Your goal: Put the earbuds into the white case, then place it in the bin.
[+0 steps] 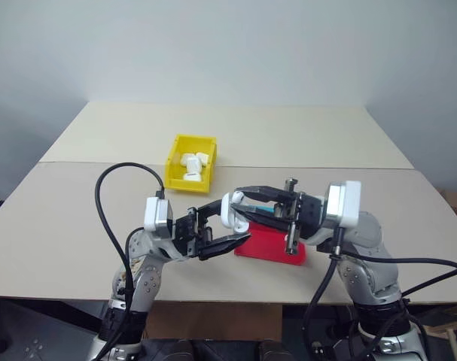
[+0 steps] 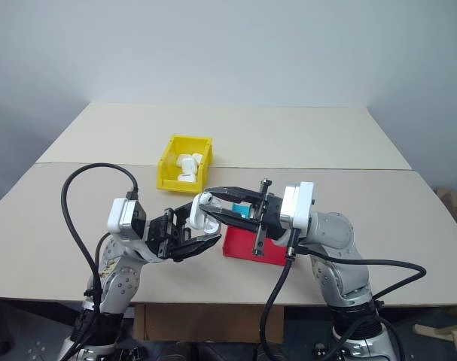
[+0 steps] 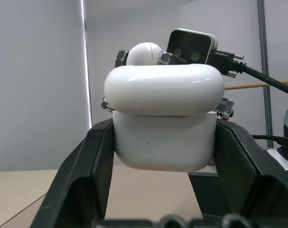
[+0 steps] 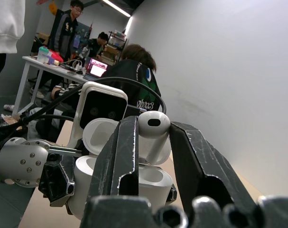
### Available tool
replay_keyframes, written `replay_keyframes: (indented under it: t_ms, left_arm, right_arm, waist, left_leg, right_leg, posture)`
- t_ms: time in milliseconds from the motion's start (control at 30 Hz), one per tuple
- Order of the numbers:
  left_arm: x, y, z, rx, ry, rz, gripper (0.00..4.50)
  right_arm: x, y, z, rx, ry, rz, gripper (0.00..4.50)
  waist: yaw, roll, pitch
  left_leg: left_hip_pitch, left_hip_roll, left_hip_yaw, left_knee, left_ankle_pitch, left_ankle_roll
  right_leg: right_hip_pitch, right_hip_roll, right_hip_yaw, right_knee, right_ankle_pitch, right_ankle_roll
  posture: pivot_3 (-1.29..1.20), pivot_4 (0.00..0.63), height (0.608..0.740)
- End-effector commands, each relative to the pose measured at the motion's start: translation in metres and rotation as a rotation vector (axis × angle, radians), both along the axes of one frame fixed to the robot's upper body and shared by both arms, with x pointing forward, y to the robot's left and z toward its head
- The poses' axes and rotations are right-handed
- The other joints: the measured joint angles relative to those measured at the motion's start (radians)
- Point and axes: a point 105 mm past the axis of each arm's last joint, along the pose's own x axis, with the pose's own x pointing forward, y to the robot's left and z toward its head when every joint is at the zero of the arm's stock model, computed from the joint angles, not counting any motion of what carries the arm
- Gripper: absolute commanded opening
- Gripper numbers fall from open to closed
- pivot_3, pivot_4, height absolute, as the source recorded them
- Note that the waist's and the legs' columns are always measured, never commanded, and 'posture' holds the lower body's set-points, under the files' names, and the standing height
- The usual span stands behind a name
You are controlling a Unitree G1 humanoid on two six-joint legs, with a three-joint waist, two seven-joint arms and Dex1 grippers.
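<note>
My right gripper opens now: the earbud's stem [image 4: 155, 149] stands over the case's open slot [image 4: 153, 175] in the right wrist view, so the earbud would drop in.
My left gripper [image 1: 226, 222] is shut on the white case [image 1: 232, 212], held up over the table's near edge. In the left wrist view the case [image 3: 163, 142] sits squeezed between both black fingers [image 3: 98, 161]. Its lid [image 4: 98, 135] stands open. Coming from the right, my right gripper [image 1: 240, 203] is shut on one of the earbuds [image 4: 153, 124], pinched by the head with its stem pointing down into the case's open top [image 4: 151, 178]. The same earbud [image 3: 144, 52] shows just above the case. The yellow bin [image 1: 175, 162] stands further back on the table, left of the grippers.
Inside the bin lie several white cases [image 1: 192, 165]. A flat red tray [image 1: 273, 247] with a blue part [image 2: 245, 213] lies under my right gripper near the front edge. A black cable [image 1: 100, 195] loops off my left wrist. People [image 4: 68, 23] are at a desk in the background.
</note>
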Motion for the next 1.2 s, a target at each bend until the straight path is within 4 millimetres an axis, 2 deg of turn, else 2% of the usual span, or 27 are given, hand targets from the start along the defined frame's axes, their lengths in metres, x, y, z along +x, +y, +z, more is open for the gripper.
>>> replay_keyframes:
  t_ms: [33,200,300,467,633,733,833,933,1000,1100,1200]
  left_arm:
    - [-0.004,0.0,0.009,-0.024,-0.056,-0.011,2.78]
    - [-0.003,-0.001,0.009,-0.027,-0.06,-0.012,2.78]
    - [-0.003,-0.001,0.009,-0.029,-0.062,-0.011,2.78]
    - [-0.002,-0.002,0.008,-0.03,-0.06,-0.007,2.78]
    - [0.0,0.0,0.005,-0.018,-0.06,0.012,2.78]
    - [0.004,0.008,-0.003,0.038,-0.077,0.047,2.78]
    - [0.001,0.025,-0.02,0.118,-0.089,0.058,2.78]
    - [-0.008,0.047,-0.035,0.181,-0.074,0.067,2.78]
    - [-0.013,0.056,-0.045,0.209,-0.074,0.069,2.78]
    - [-0.019,0.061,-0.055,0.245,-0.063,0.095,2.78]
    - [-0.022,0.055,-0.059,0.227,-0.066,0.131,2.78]
  right_arm:
    - [-0.001,-0.001,0.003,-0.013,-0.032,-0.011,1.18]
    - [0.0,-0.001,0.0,-0.043,-0.019,-0.009,1.18]
    - [-0.001,-0.002,-0.002,-0.065,-0.037,-0.01,1.76]
    - [0.0,-0.002,-0.006,-0.085,-0.087,-0.038,3.37]
    - [-0.002,-0.007,-0.008,-0.108,-0.098,-0.039,3.37]
    - [0.003,-0.019,-0.003,-0.131,-0.042,-0.089,3.37]
    - [0.023,-0.037,0.002,-0.247,0.072,-0.207,3.37]
    - [0.058,-0.058,-0.004,-0.506,0.222,-0.386,3.37]
    - [0.071,-0.068,-0.006,-0.667,0.34,-0.448,3.37]
    - [0.087,-0.069,0.0,-0.817,0.309,-0.463,3.37]
    - [0.113,-0.064,-0.009,-1.03,0.337,-0.497,3.37]
  waist:
    - [0.0,0.0,0.0]
    - [0.0,0.0,0.0]
    - [0.0,0.0,0.0]
    - [0.001,0.0,0.0]
    - [0.001,0.0,0.0]
    - [0.002,0.0,0.0]
    - [0.0,0.0,0.0]
    - [-0.008,0.001,0.0]
    - [-0.012,0.003,0.001]
    - [-0.005,0.003,0.001]
    - [-0.006,0.003,0.001]
  left_leg:
    - [0.0,0.0,0.0,0.0,0.0,0.0]
    - [0.0,0.0,0.0,0.0,0.0,0.0]
    - [0.0,0.0,0.0,0.0,0.0,0.0]
    - [0.0,0.0,0.0,0.0,0.0,0.0]
    - [0.0,0.0,0.0,0.0,0.0,0.0]
    - [0.0,0.0,0.0,0.0,0.0,0.0]
    - [0.0,0.0,0.0,0.0,0.0,0.0]
    - [0.0,0.0,0.002,-0.001,0.0,0.0]
    - [0.001,0.001,0.002,-0.001,0.0,0.0]
    - [0.001,0.002,0.002,-0.001,0.0,0.0]
    - [-0.001,0.002,0.003,-0.001,0.0,0.0]
  right_leg:
    - [0.0,0.0,0.0,0.0,0.0,0.0]
    - [0.0,0.0,0.0,0.0,0.0,0.0]
    - [0.0,0.0,0.0,0.0,0.0,0.0]
    - [0.0,0.0,0.0,0.0,0.0,0.0]
    - [0.0,0.0,0.0,0.0,0.0,0.0]
    - [0.0,0.0,0.0,0.0,0.0,0.0]
    - [0.0,0.0,0.0,0.0,0.0,0.0]
    - [-0.001,0.0,0.001,0.0,0.0,-0.001]
    - [-0.002,0.0,0.001,0.001,0.0,-0.002]
    - [-0.002,0.0,0.001,0.0,-0.001,-0.003]
    - [-0.004,0.0,0.001,-0.001,-0.001,-0.003]
  posture:
    - [0.0,0.15,0.74]
    - [0.0,0.15,0.74]
    - [0.0,0.15,0.74]
    - [0.0,0.15,0.74]
    - [0.0,0.15,0.74]
    - [0.0,0.15,0.74]
    - [0.0,0.15,0.74]
    - [0.0,0.15,0.74]
    - [0.0,0.15,0.74]
    - [0.0,0.15,0.74]
    - [0.0,0.15,0.74]
